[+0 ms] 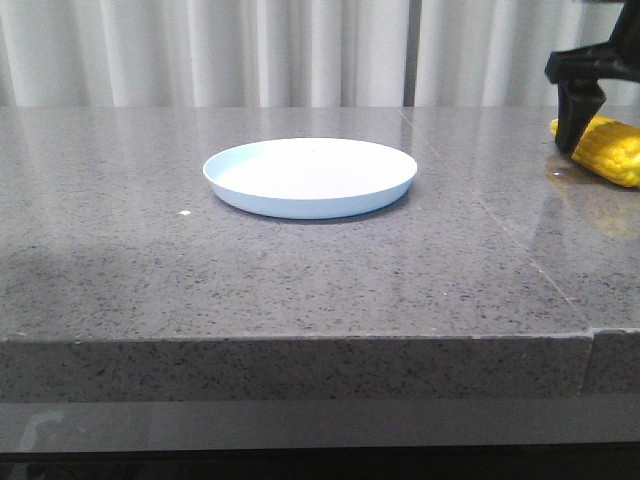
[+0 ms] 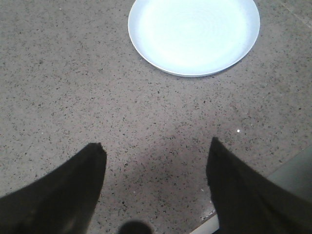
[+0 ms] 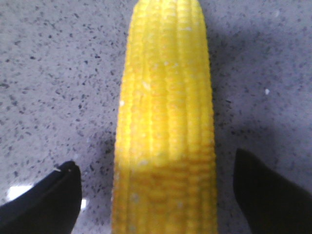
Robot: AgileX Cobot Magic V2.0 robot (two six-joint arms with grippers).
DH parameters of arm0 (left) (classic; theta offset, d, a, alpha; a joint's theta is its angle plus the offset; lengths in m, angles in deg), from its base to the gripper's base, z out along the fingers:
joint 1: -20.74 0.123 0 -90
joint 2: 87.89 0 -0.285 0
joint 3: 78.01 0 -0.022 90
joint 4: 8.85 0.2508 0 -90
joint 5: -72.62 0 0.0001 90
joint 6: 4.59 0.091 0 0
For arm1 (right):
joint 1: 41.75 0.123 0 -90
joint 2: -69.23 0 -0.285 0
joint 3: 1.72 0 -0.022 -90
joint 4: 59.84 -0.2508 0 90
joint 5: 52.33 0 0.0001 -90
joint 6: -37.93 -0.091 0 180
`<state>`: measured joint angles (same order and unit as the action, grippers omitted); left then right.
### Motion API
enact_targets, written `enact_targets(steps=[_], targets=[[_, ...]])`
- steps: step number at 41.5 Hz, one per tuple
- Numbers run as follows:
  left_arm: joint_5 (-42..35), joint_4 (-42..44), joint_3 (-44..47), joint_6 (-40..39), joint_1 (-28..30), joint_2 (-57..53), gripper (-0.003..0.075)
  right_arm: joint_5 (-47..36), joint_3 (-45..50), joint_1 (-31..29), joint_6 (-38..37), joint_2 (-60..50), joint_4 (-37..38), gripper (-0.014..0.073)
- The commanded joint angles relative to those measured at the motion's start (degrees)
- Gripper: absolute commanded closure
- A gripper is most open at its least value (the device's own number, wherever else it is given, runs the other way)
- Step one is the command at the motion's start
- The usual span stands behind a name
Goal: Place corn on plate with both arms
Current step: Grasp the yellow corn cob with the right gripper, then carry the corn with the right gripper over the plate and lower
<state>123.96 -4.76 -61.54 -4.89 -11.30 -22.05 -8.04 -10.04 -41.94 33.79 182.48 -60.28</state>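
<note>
The lower sides of the yellow corn are beside my right gripper's fingers, so they would hold the corn if they closed now. My right gripper needs to close on the corn.
The yellow corn lies on the grey stone table at the far right, partly cut off by the frame edge. My right gripper is open around it, one dark finger showing in the front view just left of the cob; gaps show between both fingers and the corn. The pale blue-white plate sits empty at the table's middle. My left gripper is open and empty above bare table, with the plate ahead of it. The left arm is not seen in the front view.
The table's front edge runs across the front view. A seam in the stone runs diagonally between plate and corn. White curtains hang behind. A small white speck lies left of the plate.
</note>
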Motion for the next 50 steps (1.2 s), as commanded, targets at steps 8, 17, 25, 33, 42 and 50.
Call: enact_targets(steps=[8, 17, 25, 33, 42, 50], targets=[[-3.9, 0.3, -1.4, -0.6, -0.3, -0.5, 0.028, -1.7, -2.4, -0.5, 0.3, -1.8, -0.1, 0.0282], [-3.9, 0.3, -1.4, -0.6, -0.3, -0.5, 0.028, 1.1, -3.3, 1.8, 0.3, -6.8, -1.6, 0.0304], [-3.9, 0.3, -1.4, -0.6, -0.3, -0.5, 0.028, 10.4, -8.7, 10.2, 0.3, -11.6, -3.0, 0.0304], [-3.9, 0.3, -1.4, -0.6, -0.3, -0.5, 0.028, 12.7, -12.8, 19.5, 0.3, -12.2, -4.3, 0.0304], [-3.9, 0.3, -1.4, -0.6, -0.3, -0.5, 0.028, 8.5, -12.8, 27.2, -1.7, -9.3, -7.1, 0.0304], [-3.9, 0.3, -1.4, -0.6, -0.3, -0.5, 0.028, 2.9, -12.8, 29.6, -5.8, -3.6, -8.7, 0.0304]])
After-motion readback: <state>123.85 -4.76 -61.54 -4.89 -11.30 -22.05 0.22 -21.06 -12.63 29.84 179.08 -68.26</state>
